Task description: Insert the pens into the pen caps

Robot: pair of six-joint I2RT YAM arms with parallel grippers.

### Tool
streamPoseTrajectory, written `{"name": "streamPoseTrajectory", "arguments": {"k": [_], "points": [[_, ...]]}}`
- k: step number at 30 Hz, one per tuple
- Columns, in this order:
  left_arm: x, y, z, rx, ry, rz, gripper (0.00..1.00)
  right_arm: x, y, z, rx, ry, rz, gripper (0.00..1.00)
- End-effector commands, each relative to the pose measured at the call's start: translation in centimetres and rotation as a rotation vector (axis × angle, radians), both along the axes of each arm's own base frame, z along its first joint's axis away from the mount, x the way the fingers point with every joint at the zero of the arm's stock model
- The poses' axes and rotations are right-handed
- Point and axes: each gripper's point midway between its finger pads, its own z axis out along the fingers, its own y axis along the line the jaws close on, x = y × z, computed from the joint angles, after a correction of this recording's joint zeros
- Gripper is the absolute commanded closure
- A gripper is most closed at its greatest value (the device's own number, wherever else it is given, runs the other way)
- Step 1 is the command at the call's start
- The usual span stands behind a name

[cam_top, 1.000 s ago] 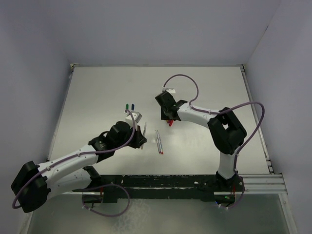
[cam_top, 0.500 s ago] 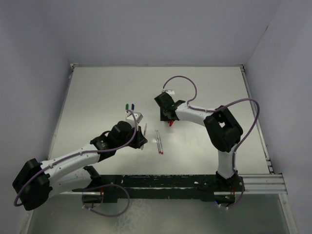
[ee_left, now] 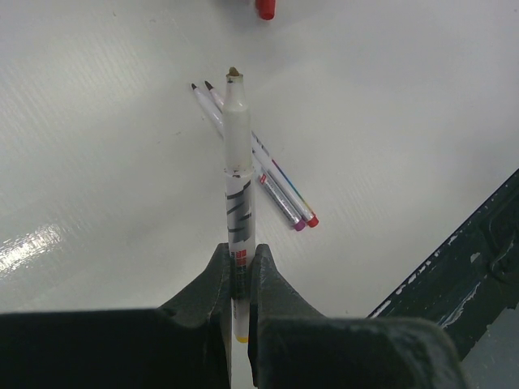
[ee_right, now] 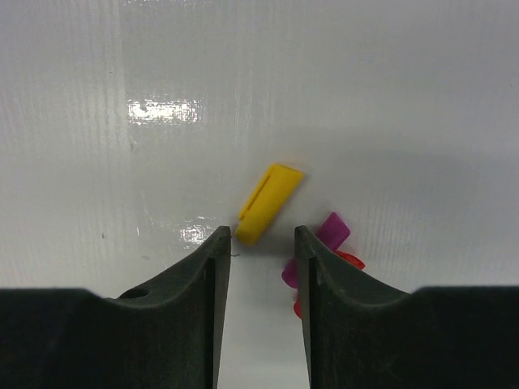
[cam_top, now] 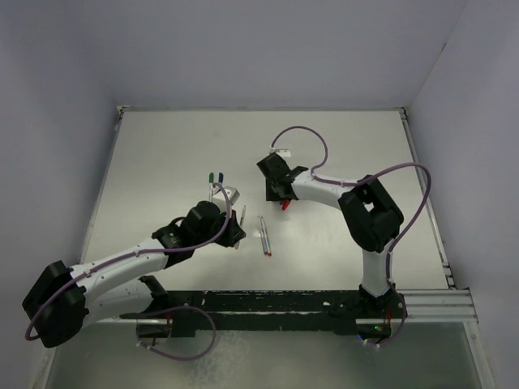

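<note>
The pen has to go into the yellow cap's open end, so the robot's right gripper should next grab the cap across its long sides and leave that end free.
My left gripper (ee_left: 241, 258) is shut on a whitish pen (ee_left: 237, 162) with a yellow end, its uncapped tip pointing away above the table; it also shows in the top view (cam_top: 233, 225). Two uncapped pens (ee_left: 272, 174), with purple and red ends, lie side by side beyond it (cam_top: 263, 235). My right gripper (ee_right: 261, 237) is open and low over the table, the yellow cap (ee_right: 270, 203) lying just ahead between its fingertips. The purple cap (ee_right: 332, 231) and red cap (ee_right: 350, 260) lie against its right finger. In the top view the right gripper (cam_top: 278, 193) is above the red cap (cam_top: 284, 204).
Two pens with green and blue caps (cam_top: 216, 177) lie flat on the table just beyond my left wrist. The black mounting rail (cam_top: 276, 304) runs along the near table edge. Walls enclose the table at the back and sides.
My right gripper has shifted slightly back and left over the caps, and its elbow has swung left. My left arm has edged a little to the right, still holding the pen.
</note>
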Motion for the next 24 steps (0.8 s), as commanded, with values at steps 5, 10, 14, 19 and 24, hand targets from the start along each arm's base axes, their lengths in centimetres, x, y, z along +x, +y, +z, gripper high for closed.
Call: {"name": "streamPoseTrajectory", "arguments": {"k": [5, 10, 14, 19, 24], "points": [[0.4, -0.7, 1.1, -0.039, -0.047, -0.02, 1.0, 1.6, 0.4, 0.3, 0.029, -0.01, -0.042, 0.56], [0.4, -0.6, 1.1, -0.04, -0.05, -0.019, 1.0, 1.9, 0.6, -0.1, 0.041, -0.002, -0.048, 0.56], [0.4, -0.6, 1.2, -0.041, -0.052, -0.015, 1.0, 2.0, 0.9, -0.4, 0.047, 0.008, -0.041, 0.59], [0.5, -0.7, 1.3, -0.048, -0.053, -0.012, 1.0, 1.5, 1.0, -1.1, 0.052, 0.04, -0.037, 0.65], [0.6, -0.7, 1.4, -0.053, -0.056, -0.006, 1.0, 0.3, 0.0, -2.2, 0.028, 0.069, -0.063, 0.68]]}}
